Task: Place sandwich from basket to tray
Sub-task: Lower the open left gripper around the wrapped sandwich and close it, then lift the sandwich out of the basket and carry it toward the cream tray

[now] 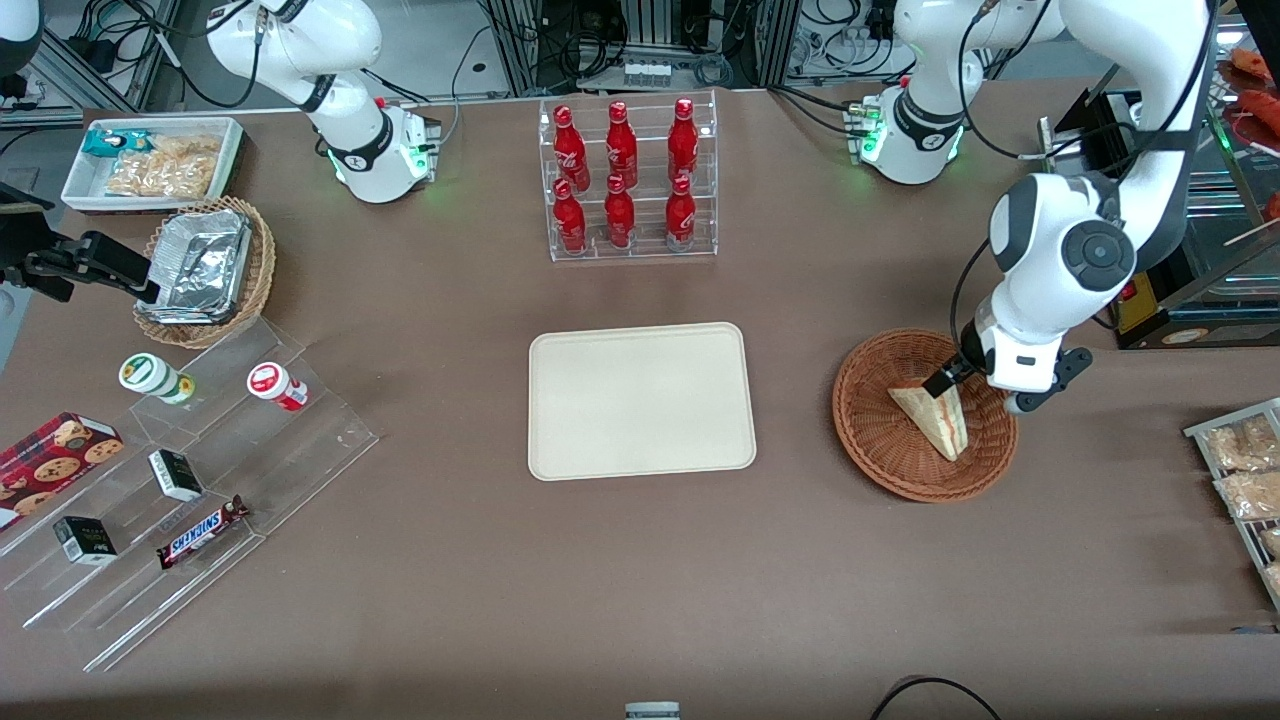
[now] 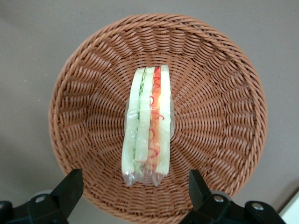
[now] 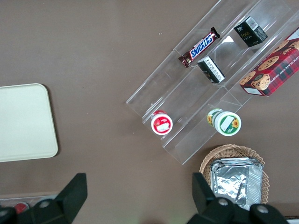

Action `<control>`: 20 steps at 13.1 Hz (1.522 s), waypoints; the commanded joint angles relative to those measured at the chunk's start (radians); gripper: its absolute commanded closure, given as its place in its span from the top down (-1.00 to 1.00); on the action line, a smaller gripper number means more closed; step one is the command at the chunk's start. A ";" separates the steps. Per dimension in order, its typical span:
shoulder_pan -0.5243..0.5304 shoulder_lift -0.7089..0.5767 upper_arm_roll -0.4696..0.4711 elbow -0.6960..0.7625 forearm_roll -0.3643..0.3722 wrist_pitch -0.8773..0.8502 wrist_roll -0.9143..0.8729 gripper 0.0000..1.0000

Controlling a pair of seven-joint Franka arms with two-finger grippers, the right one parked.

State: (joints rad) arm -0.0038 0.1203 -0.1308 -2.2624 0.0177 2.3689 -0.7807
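Observation:
My left gripper will pick up the sandwich next by its end with crinkled wrap [image 1: 915, 398]. It will then carry the sandwich from the basket to the tray [image 1: 640, 400].
The sandwich [image 1: 935, 418] is a pale triangular wedge in clear wrap that lies in the round reddish-brown wicker basket [image 1: 880, 462], toward the working arm's end of the table. In the left wrist view the sandwich [image 2: 148, 123] shows its green and red filling edge in the middle of the basket [image 2: 93, 70]. My left gripper [image 1: 980, 392] hangs just above the basket, over the sandwich's wide end. It is open and empty [image 2: 134, 184], with its fingers spread wider than the sandwich. The cream-beige tray [image 1: 640, 400] lies bare at the table's middle, beside the basket, and its corner shows in the right wrist view [image 3: 23, 121].
A clear rack of red bottles [image 1: 628, 180] stands farther from the camera than the tray. A stepped acrylic shelf with snacks [image 1: 190, 470], a tan wicker basket with foil [image 1: 205, 270] and a white bin [image 1: 150, 160] are toward the parked arm's end. Snack packets [image 1: 1245, 470] lie near the basket.

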 commanded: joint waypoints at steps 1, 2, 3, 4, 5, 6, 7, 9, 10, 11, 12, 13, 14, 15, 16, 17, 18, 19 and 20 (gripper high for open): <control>-0.002 0.050 0.000 0.003 0.007 0.052 -0.023 1.00; -0.002 0.065 0.000 0.001 0.007 0.070 -0.023 1.00; -0.002 0.085 0.000 0.004 0.007 0.091 -0.026 1.00; -0.001 0.116 0.000 0.004 0.007 0.136 -0.026 1.00; -0.001 0.140 0.000 0.003 0.007 0.171 -0.029 0.80; -0.001 0.143 0.000 0.001 0.007 0.171 -0.035 0.12; -0.001 0.140 0.000 0.001 0.007 0.164 -0.031 -0.61; -0.002 0.140 0.000 0.007 0.007 0.161 -0.020 -0.86; -0.002 0.137 0.000 0.018 0.008 0.159 -0.012 -0.88; -0.004 0.125 0.000 0.035 0.008 0.136 0.012 -0.88; -0.007 0.110 -0.003 0.062 0.011 0.084 0.032 -0.88; -0.036 0.105 -0.015 0.123 0.011 -0.010 0.069 -0.89; -0.065 0.113 -0.016 0.209 0.014 -0.145 0.137 -0.88; -0.100 0.128 -0.016 0.293 0.015 -0.265 0.228 -0.86; -0.137 0.165 -0.016 0.379 0.015 -0.369 0.318 -0.86; -0.166 0.192 -0.016 0.433 0.015 -0.408 0.340 -0.86; -0.204 0.203 -0.016 0.455 0.015 -0.410 0.339 -0.86; -0.243 0.208 -0.016 0.464 0.015 -0.404 0.333 -0.87; -0.284 0.234 -0.016 0.487 0.015 -0.402 0.318 -0.88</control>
State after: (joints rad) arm -0.2269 0.2867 -0.1545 -1.8427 0.0207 1.9862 -0.4715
